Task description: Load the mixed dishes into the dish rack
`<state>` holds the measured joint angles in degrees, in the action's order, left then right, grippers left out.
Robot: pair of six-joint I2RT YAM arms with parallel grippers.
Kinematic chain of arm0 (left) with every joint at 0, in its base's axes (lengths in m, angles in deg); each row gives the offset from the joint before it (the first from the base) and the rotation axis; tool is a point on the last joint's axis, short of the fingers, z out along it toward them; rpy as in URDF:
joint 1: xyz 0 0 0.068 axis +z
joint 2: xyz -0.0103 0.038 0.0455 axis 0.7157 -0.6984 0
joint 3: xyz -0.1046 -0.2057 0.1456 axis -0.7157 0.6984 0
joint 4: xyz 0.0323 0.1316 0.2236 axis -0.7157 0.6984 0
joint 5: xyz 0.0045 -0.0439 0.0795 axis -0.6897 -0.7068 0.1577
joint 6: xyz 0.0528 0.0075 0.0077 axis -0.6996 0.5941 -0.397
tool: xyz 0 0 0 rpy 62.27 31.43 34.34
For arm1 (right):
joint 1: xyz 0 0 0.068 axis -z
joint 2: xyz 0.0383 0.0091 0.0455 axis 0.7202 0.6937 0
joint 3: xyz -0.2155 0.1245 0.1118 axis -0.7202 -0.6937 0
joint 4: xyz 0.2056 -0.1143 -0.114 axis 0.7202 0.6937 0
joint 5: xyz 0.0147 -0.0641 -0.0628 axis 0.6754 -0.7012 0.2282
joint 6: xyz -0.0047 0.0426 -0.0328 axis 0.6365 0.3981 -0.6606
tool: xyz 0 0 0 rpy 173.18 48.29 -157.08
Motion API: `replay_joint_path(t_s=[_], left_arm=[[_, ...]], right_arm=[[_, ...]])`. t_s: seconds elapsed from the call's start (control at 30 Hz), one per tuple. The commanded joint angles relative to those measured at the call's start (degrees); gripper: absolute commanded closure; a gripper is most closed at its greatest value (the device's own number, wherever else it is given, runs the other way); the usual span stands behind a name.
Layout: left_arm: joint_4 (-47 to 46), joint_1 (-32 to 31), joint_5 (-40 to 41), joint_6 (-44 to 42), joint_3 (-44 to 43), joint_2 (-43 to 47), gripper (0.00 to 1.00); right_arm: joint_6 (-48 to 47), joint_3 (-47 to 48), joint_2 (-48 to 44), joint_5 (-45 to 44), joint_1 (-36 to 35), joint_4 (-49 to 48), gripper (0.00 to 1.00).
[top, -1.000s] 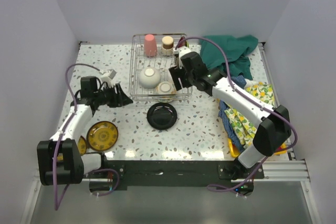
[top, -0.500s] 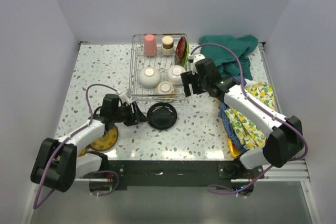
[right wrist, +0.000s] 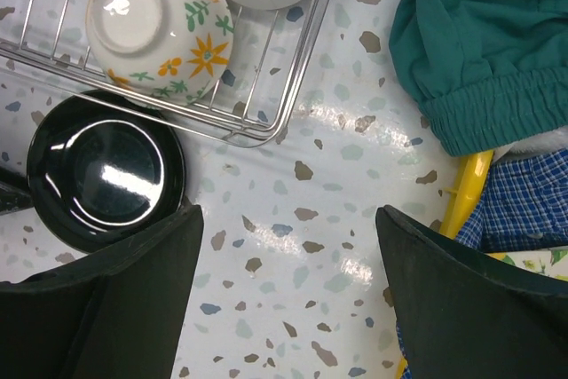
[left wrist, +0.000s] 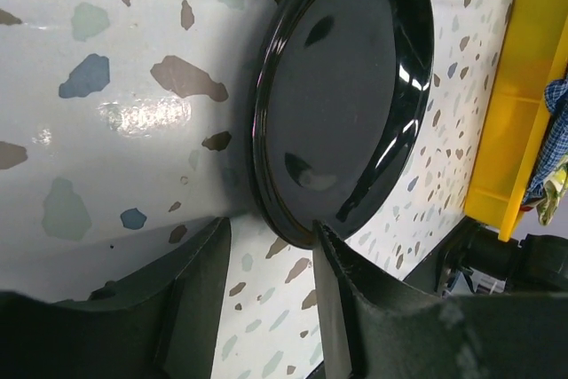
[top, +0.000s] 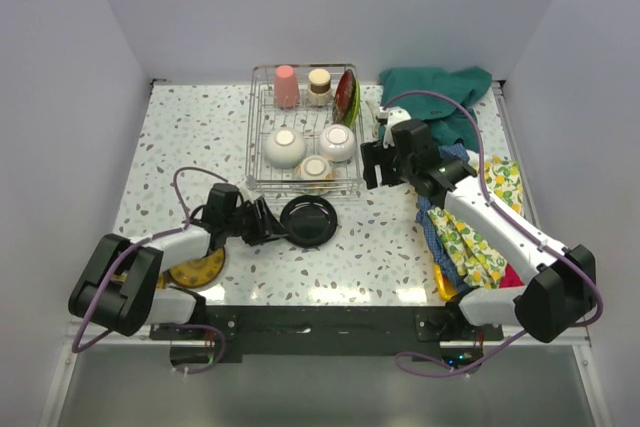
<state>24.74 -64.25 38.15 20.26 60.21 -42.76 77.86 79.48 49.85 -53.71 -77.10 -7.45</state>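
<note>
My left gripper's fingers are open at the plate's rim. A lift now would leave the black plate [top: 308,220] on the tabletop.
The dish rack [top: 258,137] stands at the back centre and holds a salmon-pink cup [top: 286,85], a second cup [top: 319,82], an upright red floral plate [top: 346,95], two white bowls [top: 285,147] [top: 337,142] and a floral bowl [top: 315,167] [right wrist: 160,28]. A black plate [top: 308,220] [left wrist: 342,95] [right wrist: 105,170] lies on the table just in front of the rack. My left gripper [top: 270,228] [left wrist: 271,232] is open and low at the plate's left rim, one fingertip [left wrist: 321,237] touching the edge. My right gripper [top: 375,164] [right wrist: 288,228] hangs open and empty over the table, right of the rack.
A brown-gold plate [top: 197,268] lies partly under my left arm. A green cloth [top: 435,102] [right wrist: 488,51], a blue checked cloth [right wrist: 524,210] and a yellow-patterned cloth [top: 480,227] pile up on the right over a yellow tray [top: 443,282] [right wrist: 461,197].
My left gripper moved from near the rack's front left corner down to the black plate's rim. My right gripper drew back out of the rack to its right, leaving a white bowl in it.
</note>
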Motion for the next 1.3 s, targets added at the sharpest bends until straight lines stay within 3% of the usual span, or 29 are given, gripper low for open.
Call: replay_joint_path(t_s=[0.0,0.13,0.27,0.4,0.47,0.63,0.8,1.07,1.17,1.27], left_arm=[[-6.4,-1.5,0.5,3.1,0.8,-3.0,0.53],[-8.3,-2.5,0.8,6.4,-0.1,-6.0,0.58],[-9.7,-4.0,0.4,6.8,-1.4,-7.4,0.75],[-5.1,-4.6,0.5,3.1,-2.0,-5.7,0.95],[-2.7,-4.6,0.0,0.7,-2.1,-4.4,1.0],[4.6,-4.6,-3.1,-10.5,-4.9,1.0,1.0],[6.1,-4.7,-10.6,-20.9,-11.1,4.8,1.0],[12.1,-4.7,-16.8,-29.2,-20.6,6.4,1.0],[11.1,-4.7,-18.0,-29.3,-22.3,6.1,1.0],[10.6,-4.6,-17.8,-29.4,-23.4,5.9,1.0]], right_arm=[[0.4,-2.0,-2.5,0.6,0.4,-1.8,0.18],[0.4,-3.4,-3.2,1.2,0.6,-2.4,0.19],[0.0,-4.1,-4.3,0.8,0.7,-2.1,0.2],[-0.4,-5.4,-5.8,1.1,0.8,-2.0,0.2],[-1.6,-5.6,-6.8,2.6,0.8,-1.5,0.2],[-7.5,-6.0,-7.7,17.0,0.7,-1.1,0.2],[-8.5,-7.3,-6.3,41.2,0.8,-3.8,0.2],[-5.1,-3.7,0.6,42.0,0.3,-7.4,0.21],[-3.6,-2.1,3.4,42.9,0.3,-9.7,0.28],[-1.6,-0.5,5.3,44.8,0.2,-11.6,0.56]])
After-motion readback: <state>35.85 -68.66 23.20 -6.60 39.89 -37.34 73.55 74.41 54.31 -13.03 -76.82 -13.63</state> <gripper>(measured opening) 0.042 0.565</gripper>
